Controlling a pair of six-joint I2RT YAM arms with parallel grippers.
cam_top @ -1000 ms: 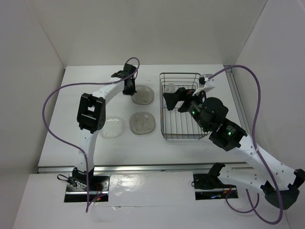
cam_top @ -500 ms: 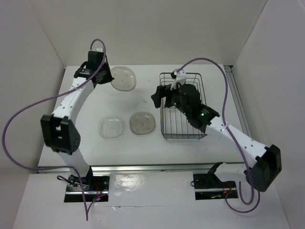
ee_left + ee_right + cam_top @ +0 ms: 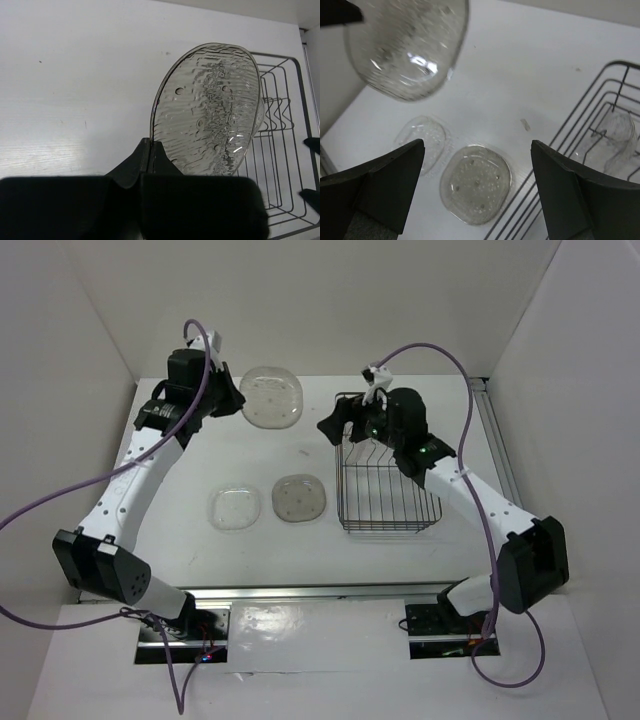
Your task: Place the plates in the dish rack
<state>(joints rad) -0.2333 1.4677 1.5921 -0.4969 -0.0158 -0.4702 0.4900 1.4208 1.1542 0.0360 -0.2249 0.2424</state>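
Observation:
The right gripper grips the greyish, speckled plate's free rim (image 3: 301, 399) next, opposite my left gripper. Then I lower the plate edge-first into the dish rack (image 3: 352, 508).
My left gripper (image 3: 224, 396) is shut on the rim of a greyish, speckled plate (image 3: 272, 398) and holds it in the air at the far side, left of the dish rack (image 3: 352, 508). In the left wrist view the plate (image 3: 210, 110) stands on edge above my pinched fingertips (image 3: 151, 146), with the rack (image 3: 280, 150) beyond. My right gripper (image 3: 336, 422) is open and empty over the rack's far-left corner. A clear plate (image 3: 235, 508) and a greyish-tan plate (image 3: 300, 498) lie flat on the table. The right wrist view shows another clear plate (image 3: 618, 132) inside the rack (image 3: 585, 112).
White walls close in the table on the left, far side and right. The right arm's purple cable (image 3: 440, 350) arcs above the rack. A metal rail (image 3: 300, 592) runs along the near edge.
My left gripper has lifted the speckled plate off the table and carried it up and slightly left, away from the rack. My right gripper has moved to the rack's far-left corner.

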